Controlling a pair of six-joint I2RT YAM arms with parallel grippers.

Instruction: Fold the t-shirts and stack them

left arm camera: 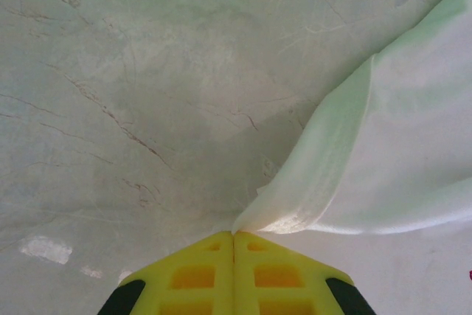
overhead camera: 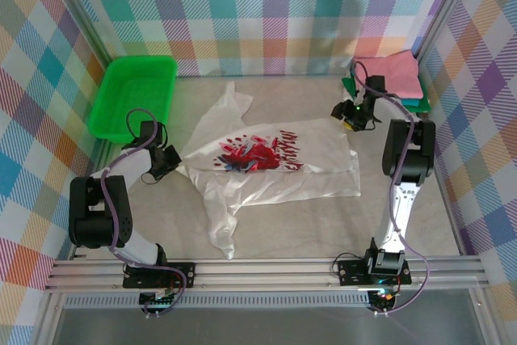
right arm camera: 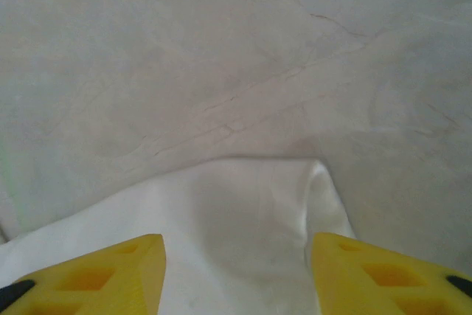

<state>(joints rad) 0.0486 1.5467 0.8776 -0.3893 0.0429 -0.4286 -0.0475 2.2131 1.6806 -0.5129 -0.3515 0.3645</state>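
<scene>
Next, my right gripper grabs the white t-shirt [overhead camera: 266,163] by its far corner nearest the stack [overhead camera: 342,124], to straighten the t-shirt's edge for folding.
The white t-shirt [overhead camera: 266,163] with a red-and-black chest graphic lies crumpled across the middle of the table. My left gripper [overhead camera: 172,159] is at its left edge, shut on a hem corner of the white cloth [left arm camera: 346,160], which rises from the closed yellow fingertips [left arm camera: 234,235]. My right gripper [overhead camera: 349,121] hovers open over the shirt's upper right corner [right arm camera: 251,219], its yellow fingers [right arm camera: 346,256] standing on either side of the cloth. A stack of folded shirts, pink [overhead camera: 389,74] on top with green under it, sits at the back right.
A green plastic tray [overhead camera: 133,94] sits at the back left of the marbled table [overhead camera: 307,224]. Checkered walls close in the back and both sides. A metal rail [overhead camera: 266,271] runs along the near edge.
</scene>
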